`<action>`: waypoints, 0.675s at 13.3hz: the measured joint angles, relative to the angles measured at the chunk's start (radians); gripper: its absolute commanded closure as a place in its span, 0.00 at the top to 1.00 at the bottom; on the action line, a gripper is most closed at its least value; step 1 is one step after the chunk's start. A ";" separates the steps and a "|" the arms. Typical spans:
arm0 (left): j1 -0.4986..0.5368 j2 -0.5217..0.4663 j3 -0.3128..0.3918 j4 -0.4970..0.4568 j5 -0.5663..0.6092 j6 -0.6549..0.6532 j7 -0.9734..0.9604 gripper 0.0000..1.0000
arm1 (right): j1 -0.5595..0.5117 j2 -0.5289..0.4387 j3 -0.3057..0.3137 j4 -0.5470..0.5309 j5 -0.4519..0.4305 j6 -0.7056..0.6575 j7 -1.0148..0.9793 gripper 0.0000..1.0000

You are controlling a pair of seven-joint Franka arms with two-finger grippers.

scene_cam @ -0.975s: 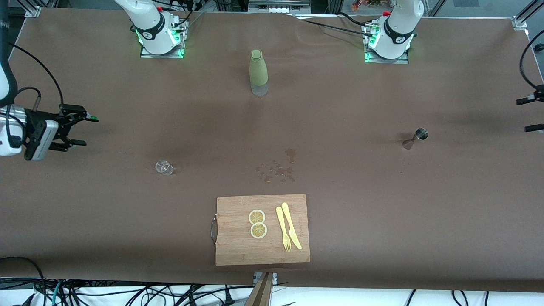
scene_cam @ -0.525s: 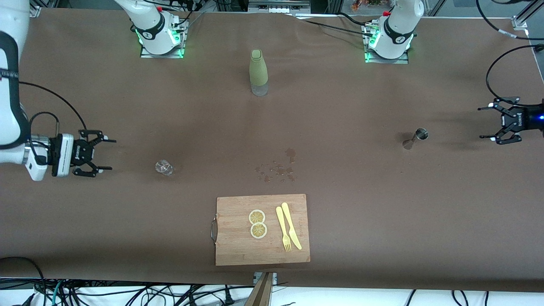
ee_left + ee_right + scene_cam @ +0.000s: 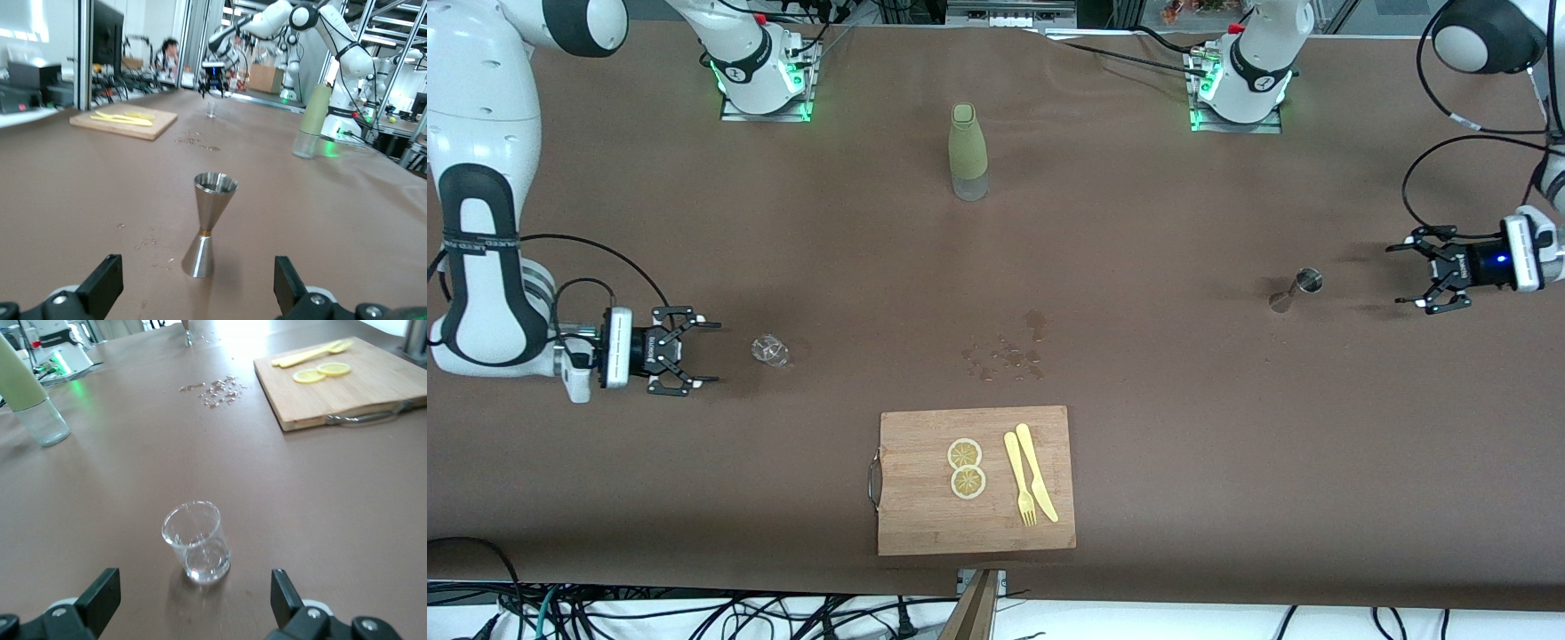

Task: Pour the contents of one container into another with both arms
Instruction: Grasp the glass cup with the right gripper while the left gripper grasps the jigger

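The right gripper grabs the glass by its side next, to keep the small clear glass's open rim free for the pour.
A small clear glass stands toward the right arm's end of the table. My right gripper hangs low beside it, open and empty, a short gap away and pointing at it. In the right wrist view the glass stands just ahead of the open gripper. A steel jigger stands upright toward the left arm's end. My left gripper is open and empty beside it, aimed at it. In the left wrist view the jigger stands ahead of the gripper, centred between the spread fingers.
A green bottle with a clear base stands between the arm bases. A wooden cutting board near the front edge carries two lemon slices, a yellow fork and a knife. Spilled drops mark the cloth mid-table.
Both arms swung in from the table's ends. The right gripper came close to the glass, and the left gripper came into view and closed in on the jigger. Both stayed open.
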 measured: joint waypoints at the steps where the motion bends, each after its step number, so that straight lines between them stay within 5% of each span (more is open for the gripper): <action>1: -0.001 0.037 -0.002 0.002 -0.029 -0.004 0.038 1.00 | 0.000 0.011 0.016 0.002 0.001 -0.001 -0.023 1.00; 9: -0.050 0.140 -0.070 0.043 -0.081 -0.014 0.084 1.00 | 0.000 0.086 0.078 0.005 0.003 -0.009 -0.206 1.00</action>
